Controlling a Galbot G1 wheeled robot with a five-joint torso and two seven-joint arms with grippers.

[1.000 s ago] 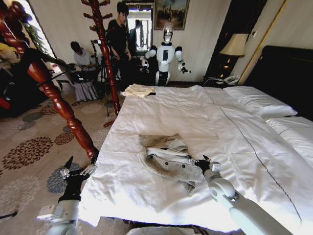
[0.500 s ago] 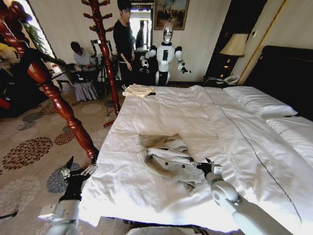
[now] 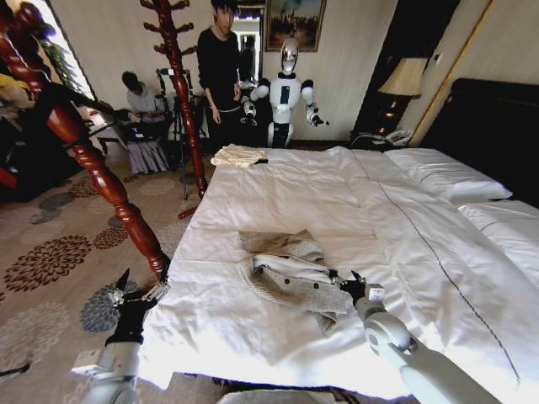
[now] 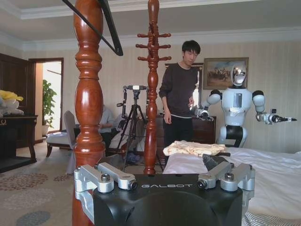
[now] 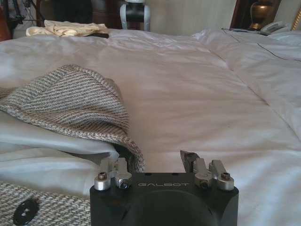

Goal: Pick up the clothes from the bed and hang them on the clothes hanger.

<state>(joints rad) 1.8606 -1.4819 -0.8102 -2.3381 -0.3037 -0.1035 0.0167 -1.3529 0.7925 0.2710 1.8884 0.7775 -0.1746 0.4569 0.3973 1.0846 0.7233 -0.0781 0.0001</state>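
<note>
I will pick up the jacket (image 3: 286, 271) next with my right gripper by its knit hem edge (image 3: 334, 277), which curls up off the duvet while the rest lies crumpled and slack.
The grey-beige tweed jacket (image 3: 286, 271) lies crumpled on the white bed (image 3: 337, 202), near its front edge. My right gripper (image 3: 347, 284) sits low at the jacket's right hem. It is closing, and in the right wrist view (image 5: 155, 157) one fingertip (image 5: 123, 153) is tucked under the knit edge (image 5: 80, 103) while the other rests on bare duvet. My left gripper (image 3: 135, 290) hangs open off the bed's front left corner, beside a carved wooden post (image 3: 101, 177). A slim black clothes hanger (image 4: 113, 35) hangs from that post, above the left gripper.
A cream-yellow folded garment (image 3: 237, 155) lies at the bed's far edge. A tall wooden coat stand (image 3: 181, 93) and another white robot (image 3: 286, 93) stand beyond it. Pillows (image 3: 442, 172) and the dark headboard (image 3: 497, 126) are on the right. Patterned carpet (image 3: 50, 261) lies on the left.
My right gripper has edged slightly right and back towards me. The left arm has shifted slightly right, and the jacket has stayed put.
</note>
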